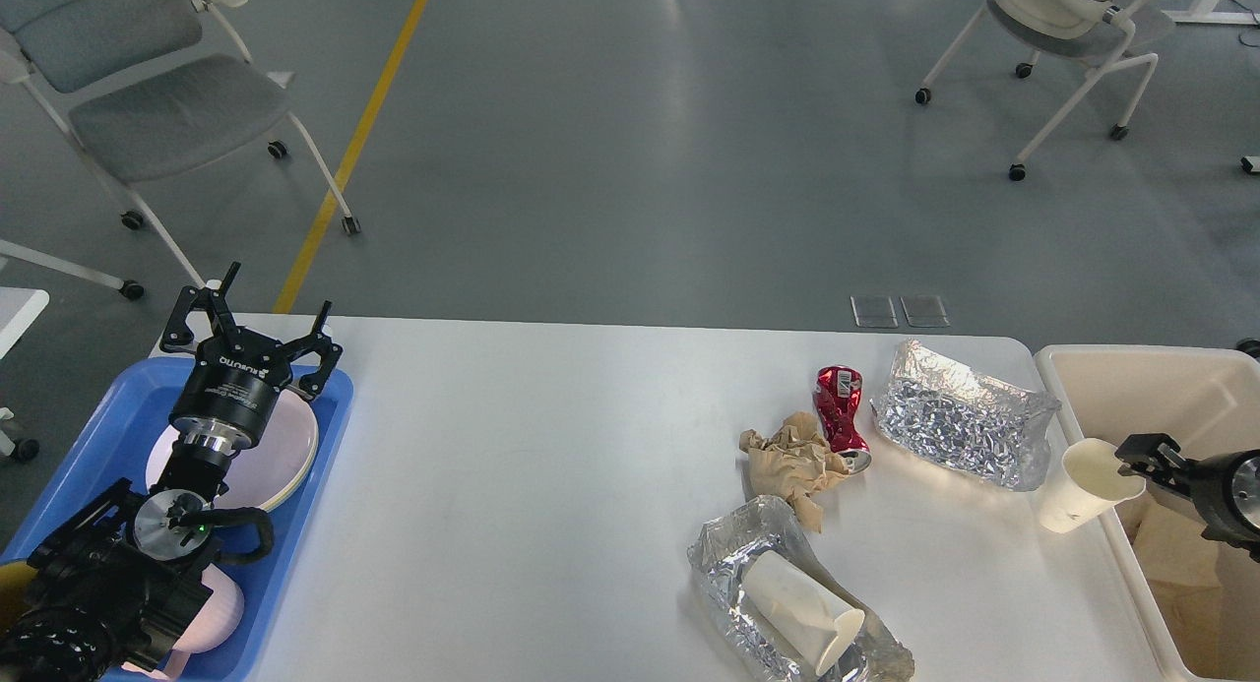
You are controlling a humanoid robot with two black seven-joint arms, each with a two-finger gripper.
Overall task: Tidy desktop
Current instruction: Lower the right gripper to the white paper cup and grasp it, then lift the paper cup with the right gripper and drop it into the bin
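Observation:
My right gripper will next grab the white paper cup by its rim to put this litter into the cream bin.
The white desktop carries litter on its right half: a crushed red can, crumpled brown paper, a shiny foil bag, and a second foil wrapper with a white cup lying on it. Another white paper cup hangs from my right gripper at the right edge. My right gripper is closed on that cup's rim, holding it. My left gripper is open and holds nothing, above the far end of the blue tray.
The blue tray holds stacked pale plates under my left arm. A cream bin stands off the desktop's right edge with brown paper inside. Chairs stand on the grey floor beyond the table.

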